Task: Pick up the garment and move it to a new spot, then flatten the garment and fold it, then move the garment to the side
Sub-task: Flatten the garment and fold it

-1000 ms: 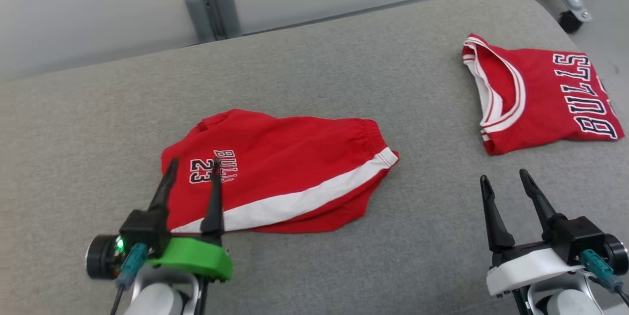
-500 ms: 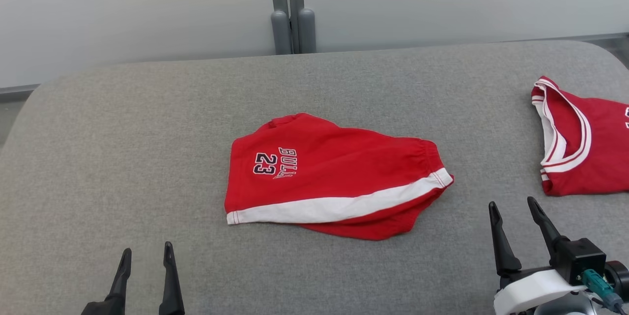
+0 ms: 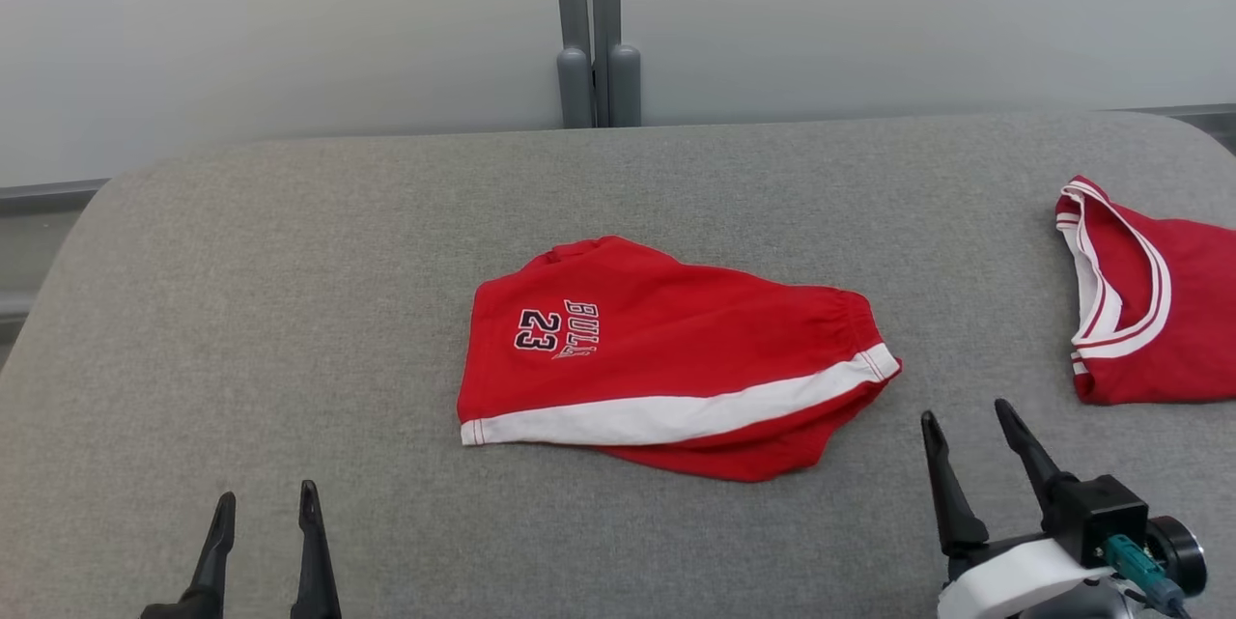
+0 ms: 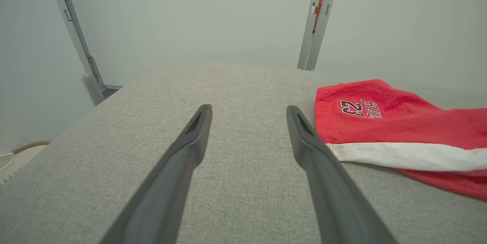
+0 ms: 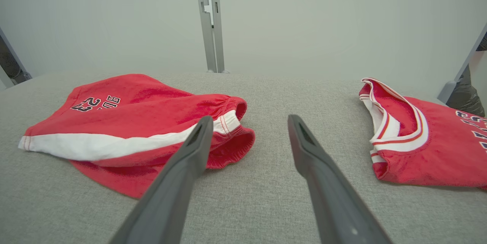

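Observation:
The red cloth (image 3: 684, 329) lies flat on the table and a free edge of the shorts shows at the white stripe's hem corner (image 3: 472, 432), so the left gripper will pinch the shorts there next.
The garment is a pair of red shorts (image 3: 676, 358) with a white side stripe and "BULLS 23" print. It lies folded in half on the middle of the grey padded table (image 3: 290, 262). My left gripper (image 3: 267, 493) stands open near the front left, well clear of the shorts; in the left wrist view the gripper (image 4: 248, 107) has the shorts (image 4: 395, 122) off to its right. My right gripper (image 3: 967, 410) is open just right of the shorts' waistband end. In the right wrist view its open fingers (image 5: 250, 117) point between the shorts (image 5: 140, 114) and a jersey.
A folded red "BULLS" jersey (image 3: 1168, 329) with white collar trim lies at the table's right edge, also in the right wrist view (image 5: 418, 149). A grey post (image 3: 599, 30) and pale wall panels stand behind the table. Bare grey surface stretches left of the shorts.
The head camera has turned, shifting the whole picture. Relative to the shorts, my left gripper has drawn back from their lower left corner to the front left. Both grippers stay open.

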Motion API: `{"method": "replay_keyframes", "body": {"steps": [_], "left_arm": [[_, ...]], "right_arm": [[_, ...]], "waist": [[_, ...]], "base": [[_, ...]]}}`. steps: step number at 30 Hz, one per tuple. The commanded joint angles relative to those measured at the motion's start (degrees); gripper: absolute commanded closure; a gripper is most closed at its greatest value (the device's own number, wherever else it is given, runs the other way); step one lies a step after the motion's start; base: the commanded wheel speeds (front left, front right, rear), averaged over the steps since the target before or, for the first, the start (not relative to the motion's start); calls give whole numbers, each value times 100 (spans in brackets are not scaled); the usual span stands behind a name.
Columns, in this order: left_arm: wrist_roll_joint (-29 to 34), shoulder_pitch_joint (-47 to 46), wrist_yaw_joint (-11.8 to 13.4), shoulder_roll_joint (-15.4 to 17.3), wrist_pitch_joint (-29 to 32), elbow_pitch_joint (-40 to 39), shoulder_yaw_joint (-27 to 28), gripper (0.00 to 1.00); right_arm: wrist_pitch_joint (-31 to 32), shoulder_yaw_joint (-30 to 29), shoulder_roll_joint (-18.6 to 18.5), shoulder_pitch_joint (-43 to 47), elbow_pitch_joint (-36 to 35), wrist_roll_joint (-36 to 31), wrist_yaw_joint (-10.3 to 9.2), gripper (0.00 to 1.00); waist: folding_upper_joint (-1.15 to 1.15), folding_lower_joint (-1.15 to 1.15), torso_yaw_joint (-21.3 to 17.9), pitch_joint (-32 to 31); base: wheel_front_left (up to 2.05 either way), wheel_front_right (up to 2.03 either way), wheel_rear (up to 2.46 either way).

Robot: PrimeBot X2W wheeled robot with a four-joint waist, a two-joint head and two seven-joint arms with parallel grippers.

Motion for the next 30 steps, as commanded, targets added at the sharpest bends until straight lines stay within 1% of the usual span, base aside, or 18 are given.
{"method": "replay_keyframes", "body": {"steps": [1, 3, 5, 7, 10, 13, 15, 19, 21, 24, 27, 30], "left_arm": [[41, -135, -30, -8, 1, -31, -1, 0], [-22, -199, -67, -12, 2, 113, -131, 0], [-76, -331, -133, -17, 36, 463, -396, 0], [-51, -648, -158, -3, 317, 738, -596, 0], [-144, -1028, -167, -3, 829, 979, -828, 0], [-136, -1398, -119, 0, 1331, 1201, -986, 0], [-193, -1631, -150, 6, 1618, 1361, -1073, 0], [-201, -2000, -148, 0, 1909, 1651, -1278, 0], [-182, -2151, -114, 2, 1967, 1772, -1349, 0], [-311, -2275, -131, -3, 2030, 1903, -1425, 0], [-390, -2378, -68, -3, 2055, 2026, -1440, 0], [-496, -2478, -86, -4, 2038, 2100, -1439, 0]], "right_arm": [[-16, 84, -19, -137, 51, 89, -9, 0], [-15, 361, -140, -273, 299, 247, -9, 0], [114, 694, -398, -602, 584, 455, -11, 0], [634, 1133, -714, -974, 715, 722, -9, 0], [1560, 1719, -1303, -1413, 619, 1217, -9, 0], [2199, 2046, -1719, -1802, 385, 1706, -9, 0], [2517, 2255, -1993, -1982, 313, 1854, -9, 0], [2782, 2563, -2229, -2294, 229, 2113, -9, 0], [2844, 2700, -2277, -2370, 191, 2212, -9, 0], [2881, 2836, -2343, -2432, 169, 2294, -9, 0], [2853, 2920, -2383, -2490, 129, 2333, -9, 0], [2819, 2967, -2413, -2544, 112, 2346, -9, 0]], "waist": [[0, 0, -41, 51], [0, 0, -78, 101], [0, 0, -117, 199], [0, 0, -141, 316], [0, 0, -160, 479], [0, 0, -180, 624], [0, 0, -184, 721], [0, 0, -170, 869], [0, 0, -156, 912], [0, 0, -157, 955], [0, 0, -187, 1032], [0, 0, -215, 1091]], "base": [[0, 0, 0], [0, 0, 0], [0, 0, 0], [0, 0, 0], [0, 0, 0], [0, 0, 0], [0, 0, 0], [0, 0, 0], [0, 0, 0], [0, 0, 0], [0, 0, 0], [0, 0, 0]]}}
